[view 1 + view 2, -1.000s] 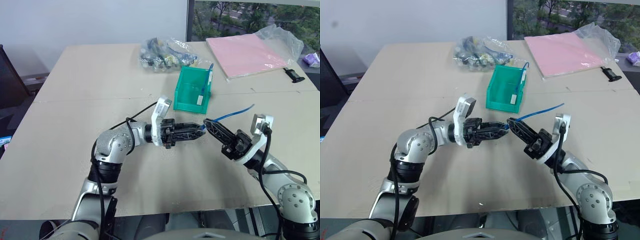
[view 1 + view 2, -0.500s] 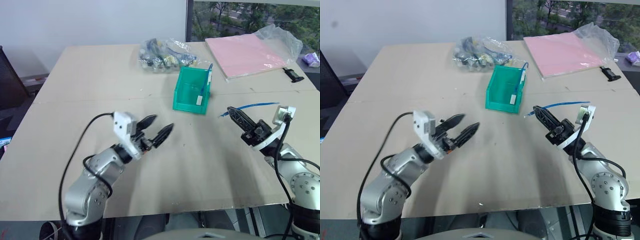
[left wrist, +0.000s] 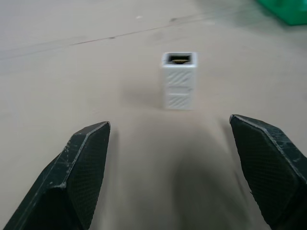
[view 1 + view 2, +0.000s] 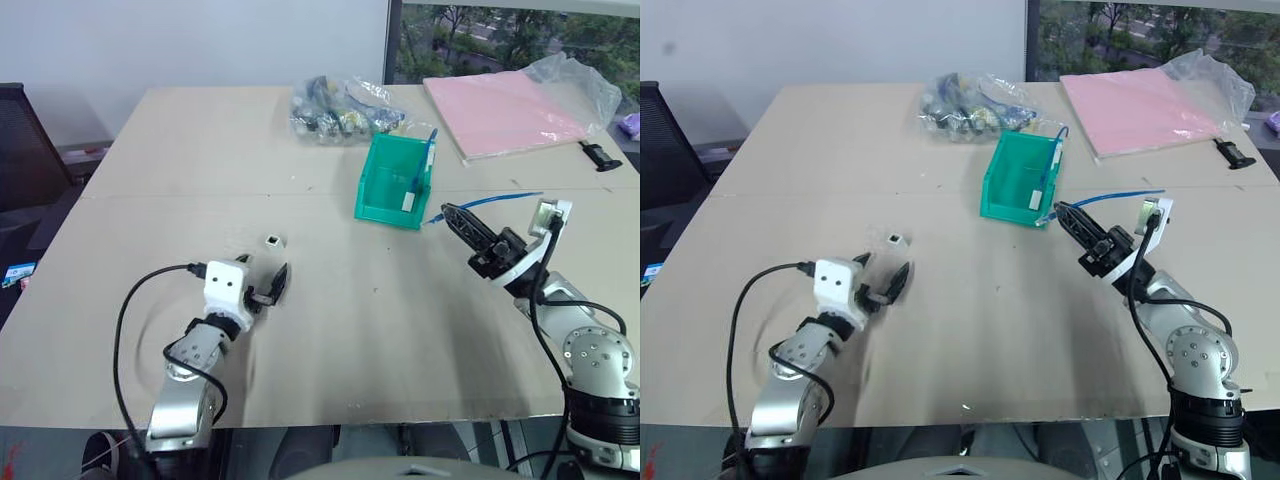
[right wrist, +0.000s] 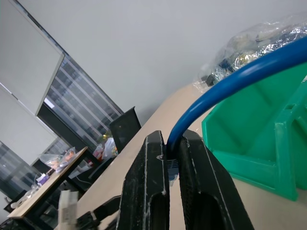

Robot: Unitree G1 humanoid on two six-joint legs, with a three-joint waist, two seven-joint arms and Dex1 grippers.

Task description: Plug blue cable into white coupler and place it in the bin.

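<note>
My left gripper should move about 4 cm outward, toward the white coupler [image 4: 272, 241] [image 3: 179, 81], next. Bare table separates them, so it is too early to close, as closing now would miss.
The white coupler [image 4: 272, 241] stands alone on the table, its dark socket facing up [image 3: 179, 79]. My left gripper [image 4: 262, 276] lies low over the table just short of it, open, with the coupler ahead of the gap between its fingers [image 3: 81, 177]. My right gripper [image 4: 455, 215] is shut on the blue cable [image 4: 495, 202] near its plug end, and the rest of the cable arcs back over the wrist [image 5: 225, 91]. It hovers just right of the teal-green bin [image 4: 385, 203], which holds another blue cable with a white piece.
A clear bag of dark cables [image 4: 345, 108] lies behind the bin. A pink sheet in plastic [image 4: 510, 110] and a small black item [image 4: 598, 155] sit at the far right. A seam crosses the table.
My left arm swung away from the right gripper, down and left to the table, with its jaws opened wide. The coupler now stands before it. My right gripper carried the cable toward the bin.
</note>
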